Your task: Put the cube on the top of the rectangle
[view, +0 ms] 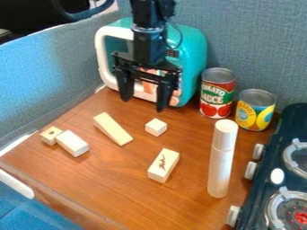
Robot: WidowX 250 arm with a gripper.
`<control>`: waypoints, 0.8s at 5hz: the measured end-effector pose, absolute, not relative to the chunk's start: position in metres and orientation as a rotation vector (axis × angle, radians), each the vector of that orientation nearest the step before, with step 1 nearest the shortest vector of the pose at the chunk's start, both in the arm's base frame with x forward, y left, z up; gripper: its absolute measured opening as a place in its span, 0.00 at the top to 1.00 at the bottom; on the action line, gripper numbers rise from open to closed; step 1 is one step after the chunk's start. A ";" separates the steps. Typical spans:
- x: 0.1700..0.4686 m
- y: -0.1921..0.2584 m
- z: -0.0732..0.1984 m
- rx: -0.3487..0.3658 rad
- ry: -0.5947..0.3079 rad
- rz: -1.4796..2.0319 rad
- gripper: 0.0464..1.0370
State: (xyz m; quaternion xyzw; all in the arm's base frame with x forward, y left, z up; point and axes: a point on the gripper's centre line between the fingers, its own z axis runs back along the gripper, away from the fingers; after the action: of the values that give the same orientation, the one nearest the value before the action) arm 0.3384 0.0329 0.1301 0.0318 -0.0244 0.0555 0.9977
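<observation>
I should next grab the light wooden cube by its opposite sides. Then it can go on the rectangle.
Black gripper (142, 99) hangs open above the back of the wooden table, in front of the teal toy microwave, with nothing between its fingers. A small pale wooden cube (156, 127) lies on the table below it and slightly to the right. Nearer the front is a rectangular block (164, 165) with dark writing on its top. A long, flat wooden piece (112, 129) lies left of the cube. At the left, another rectangular block (72, 143) lies beside a small cube with a hole (51, 135); whether those two touch, I cannot tell.
The teal microwave (193, 58) stands behind the gripper. A tomato sauce can (217, 93) and a yellow can (255, 109) stand at the back right. A tall white cylinder (221, 158) stands upright right of the lettered block. The toy stove (287, 134) borders the right side.
</observation>
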 end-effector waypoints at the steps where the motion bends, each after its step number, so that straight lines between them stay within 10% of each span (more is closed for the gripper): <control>1: 0.341 0.054 0.112 0.066 0.004 0.164 0.04; 4: 0.386 0.066 0.102 0.058 -0.086 0.132 0.04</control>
State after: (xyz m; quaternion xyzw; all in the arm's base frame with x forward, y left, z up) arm 0.3864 0.0660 0.1023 0.0288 -0.0432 0.0660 0.9965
